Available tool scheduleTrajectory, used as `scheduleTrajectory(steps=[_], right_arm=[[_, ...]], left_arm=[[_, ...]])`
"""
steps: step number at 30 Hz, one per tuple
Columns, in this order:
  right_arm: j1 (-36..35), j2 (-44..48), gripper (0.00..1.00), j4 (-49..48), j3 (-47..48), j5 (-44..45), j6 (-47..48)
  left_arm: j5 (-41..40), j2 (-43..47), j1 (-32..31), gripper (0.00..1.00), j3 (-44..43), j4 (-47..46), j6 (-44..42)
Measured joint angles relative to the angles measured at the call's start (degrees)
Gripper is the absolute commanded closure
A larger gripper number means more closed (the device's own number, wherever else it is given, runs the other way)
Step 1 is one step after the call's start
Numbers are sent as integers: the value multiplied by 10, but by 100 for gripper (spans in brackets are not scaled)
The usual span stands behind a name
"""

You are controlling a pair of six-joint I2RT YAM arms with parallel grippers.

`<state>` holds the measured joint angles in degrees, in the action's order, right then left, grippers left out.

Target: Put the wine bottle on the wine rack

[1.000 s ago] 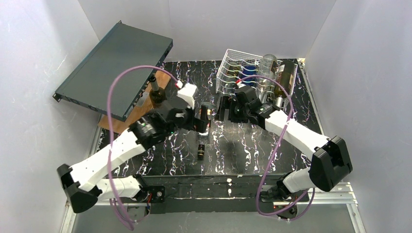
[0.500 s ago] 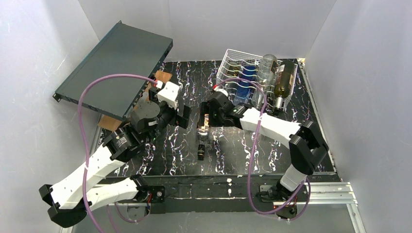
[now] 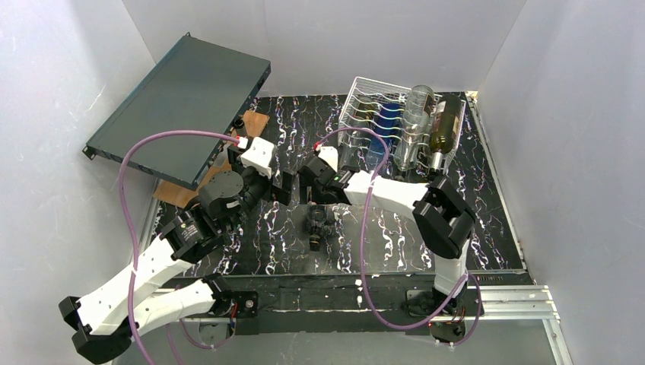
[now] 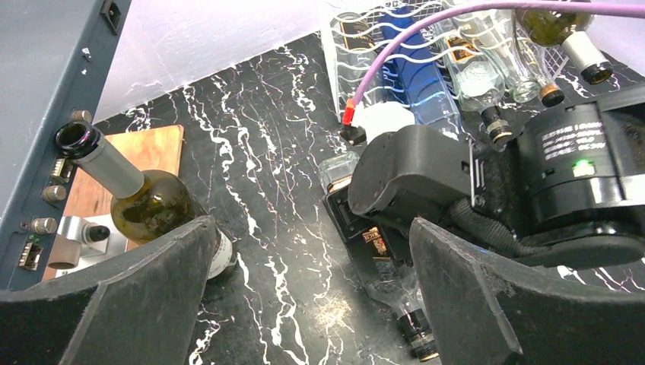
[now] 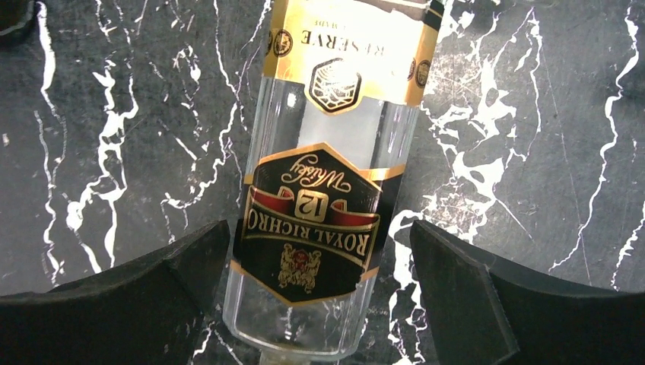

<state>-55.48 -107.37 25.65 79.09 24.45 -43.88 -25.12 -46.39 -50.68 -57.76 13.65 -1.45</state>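
The clear whisky bottle [image 5: 310, 226] would stay lying on the tabletop if the robot lifted its right gripper now. Marble shows between its label [image 5: 327, 175] and a finger of the open right gripper.
The whisky bottle [image 3: 316, 224] nearest my grippers is clear glass with a black and gold label [image 5: 327, 175]. It lies on the black marble table, neck toward the near edge. My right gripper [image 5: 319, 243] hangs open over its body, toward the shoulder end, one finger on each side, not closed on the glass. My left gripper [image 4: 312, 243] is open and empty just left of the bottle [image 4: 374, 239], over bare table. In the top view the left gripper [image 3: 283, 186] and right gripper [image 3: 313, 190] sit side by side. The white wire wine rack [image 3: 373, 114] stands at the back right.
The rack holds a clear bottle [image 3: 414, 125] and an olive-green one [image 3: 445, 125], among others. A dark green bottle [image 4: 152, 205] rests by a wooden board [image 4: 144, 148] at the left, under a tilted dark-teal metal case [image 3: 175, 114]. White walls enclose the table.
My left arm has pulled back to the left, off the clear bottle. My right arm has swung over from the rack and now straddles that bottle. The bottle lies where it was.
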Motion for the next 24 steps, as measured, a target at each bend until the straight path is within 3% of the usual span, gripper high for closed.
scheduleTrajectory(steps=[16, 24], right_arm=[[-24, -70, 19, 10, 40, 88, 3], [-24, -81, 20, 14, 47, 99, -11]], left_arm=[[-54, -6, 0, 2, 18, -26, -3], [-60, -14, 0, 2, 19, -30, -3]])
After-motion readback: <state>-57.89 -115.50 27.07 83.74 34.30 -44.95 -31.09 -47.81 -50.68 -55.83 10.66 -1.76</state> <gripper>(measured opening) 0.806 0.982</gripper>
